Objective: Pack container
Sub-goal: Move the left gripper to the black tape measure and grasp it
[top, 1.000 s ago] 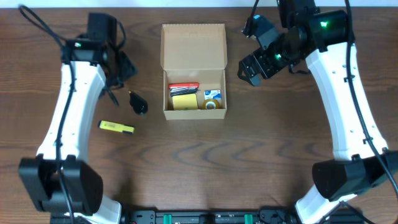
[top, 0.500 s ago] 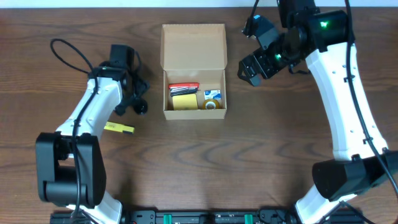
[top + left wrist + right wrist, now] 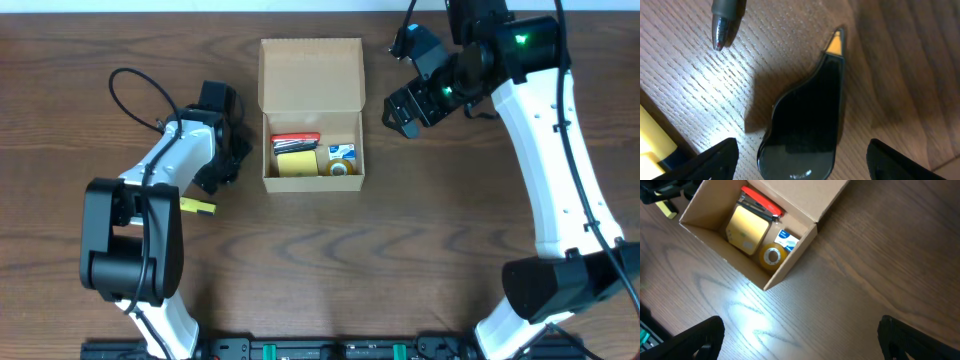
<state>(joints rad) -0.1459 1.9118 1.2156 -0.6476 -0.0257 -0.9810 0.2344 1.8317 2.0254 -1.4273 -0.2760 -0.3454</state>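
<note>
My left gripper should close on its wide body (image 3: 800, 144), as the black item's wide end is between my open fingers with both sides free and would be caught now.
The container (image 3: 311, 100) is a tan cardboard box with its flap lid folded back, also in the right wrist view (image 3: 805, 235). Inside lie a red item (image 3: 295, 139), a yellow pad (image 3: 296, 163), a tape roll (image 3: 340, 168) and a blue-and-white item (image 3: 342, 152). My left gripper (image 3: 228, 160) is low over the table just left of the box. In its wrist view it (image 3: 800, 167) stands open, its jaws on either side of a black teardrop-shaped item with an orange tip (image 3: 807, 125), not touching it. My right gripper (image 3: 405, 110) hangs open and empty right of the box.
A yellow highlighter (image 3: 197, 207) lies on the wood left of the box, its end showing in the left wrist view (image 3: 652, 142). A dark pen tip (image 3: 725, 22) lies just beyond the black item. The left arm's cable (image 3: 135, 95) loops over the table.
My left arm has swung right and down towards the box, and its gripper now covers the black item from above. The right arm and the box have not moved.
</note>
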